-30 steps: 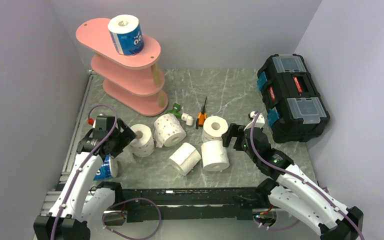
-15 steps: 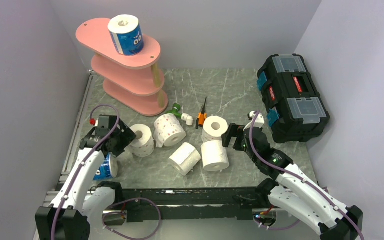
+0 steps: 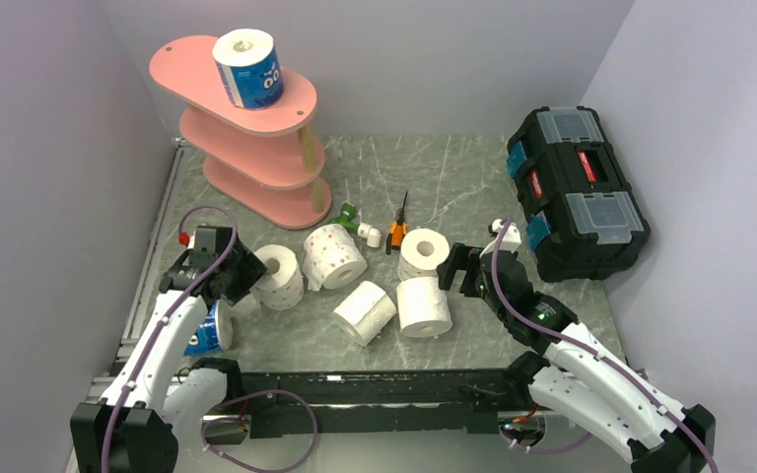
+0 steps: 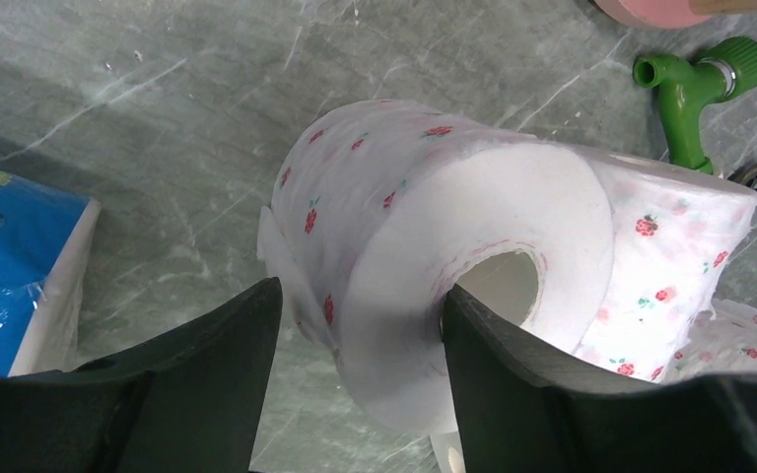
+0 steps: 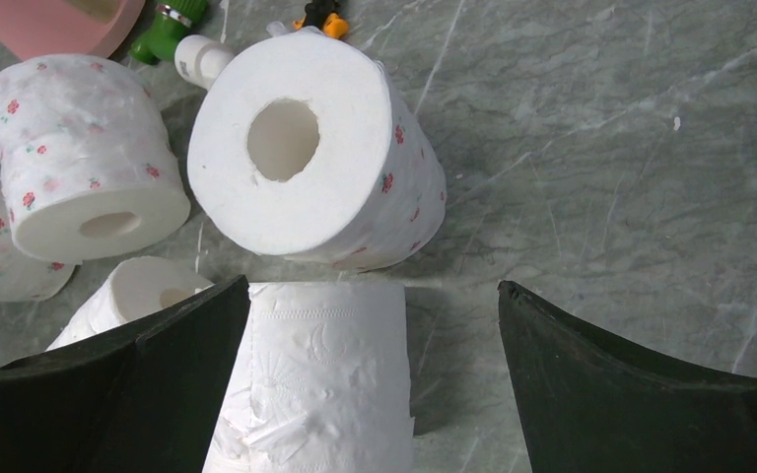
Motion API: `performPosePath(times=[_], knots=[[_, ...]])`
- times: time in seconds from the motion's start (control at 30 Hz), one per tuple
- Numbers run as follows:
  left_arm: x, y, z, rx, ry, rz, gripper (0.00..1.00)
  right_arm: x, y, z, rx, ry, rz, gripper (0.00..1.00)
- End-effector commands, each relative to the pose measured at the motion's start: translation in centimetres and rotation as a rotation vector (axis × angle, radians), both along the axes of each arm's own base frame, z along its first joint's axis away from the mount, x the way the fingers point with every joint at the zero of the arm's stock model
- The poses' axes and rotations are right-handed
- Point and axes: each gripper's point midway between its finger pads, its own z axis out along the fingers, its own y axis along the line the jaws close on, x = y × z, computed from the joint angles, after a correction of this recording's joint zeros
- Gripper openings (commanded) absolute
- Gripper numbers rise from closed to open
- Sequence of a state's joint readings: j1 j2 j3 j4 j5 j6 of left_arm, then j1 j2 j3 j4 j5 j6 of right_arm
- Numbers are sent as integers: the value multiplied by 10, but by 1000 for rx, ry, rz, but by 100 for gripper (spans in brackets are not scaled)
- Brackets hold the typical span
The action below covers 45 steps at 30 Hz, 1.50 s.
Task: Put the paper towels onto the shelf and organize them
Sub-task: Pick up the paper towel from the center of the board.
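Observation:
I would leave the pink-dotted roll on the tabletop if I lifted my left gripper now. Its fingers are open, and the outer finger is outside the pink-dotted roll's side (image 3: 263, 274) (image 4: 390, 309).
The pink shelf (image 3: 256, 148) stands at the far left with a blue-wrapped paper towel (image 3: 248, 67) on its top tier. My left gripper (image 3: 243, 279) is closing on a pink-dotted roll (image 3: 283, 276) lying on the table. In the left wrist view (image 4: 355, 291) one finger is outside the roll (image 4: 404, 217), the other at its hollow core. A second blue roll (image 3: 209, 328) lies under the left arm. My right gripper (image 3: 456, 268) is open over a plain roll (image 5: 320, 374), beside a dotted roll (image 5: 306, 148). More rolls (image 3: 335, 256) (image 3: 365, 311) lie mid-table.
A black toolbox (image 3: 577, 187) stands at the right. A white-and-green plastic tool (image 3: 355, 222) and an orange screwdriver (image 3: 399, 227) lie behind the rolls. Grey walls close in the table on three sides.
My left gripper has shifted slightly right onto the dotted roll. The right arm and the rolls have not visibly moved.

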State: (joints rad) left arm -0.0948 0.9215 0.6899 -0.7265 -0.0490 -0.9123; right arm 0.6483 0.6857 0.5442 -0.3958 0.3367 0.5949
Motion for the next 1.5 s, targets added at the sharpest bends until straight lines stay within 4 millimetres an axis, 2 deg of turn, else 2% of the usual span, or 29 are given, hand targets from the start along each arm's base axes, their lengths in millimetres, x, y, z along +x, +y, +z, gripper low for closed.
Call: performPosePath(times=[0.0,0.17,0.37,0.53,0.8,1.0,1.33,1.47], knots=[[2,1,-4,-1,-1,16,63,5,-2,6,14,-29,-24,99],[3,2,-4,1,-2,17,52,5,-1,6,13,-27,-23,99],[2,1,-2,-5,-5,16,32,5,-1,5,12,-26,-22,99],[3,1,9,-9,-28,19,25,5,-1,5,12,-25,-23,99],[8,6,62,8,-141,31,25,6,0,7,13,-27,-23,99],[22,13,105,38,-230,54,25,5,-1,7,16,-29,-22,99],[69,20,184,54,-382,103,26,4,-2,8,16,-32,-24,99],[90,20,205,46,-415,113,26,4,-1,9,17,-34,-21,99]])
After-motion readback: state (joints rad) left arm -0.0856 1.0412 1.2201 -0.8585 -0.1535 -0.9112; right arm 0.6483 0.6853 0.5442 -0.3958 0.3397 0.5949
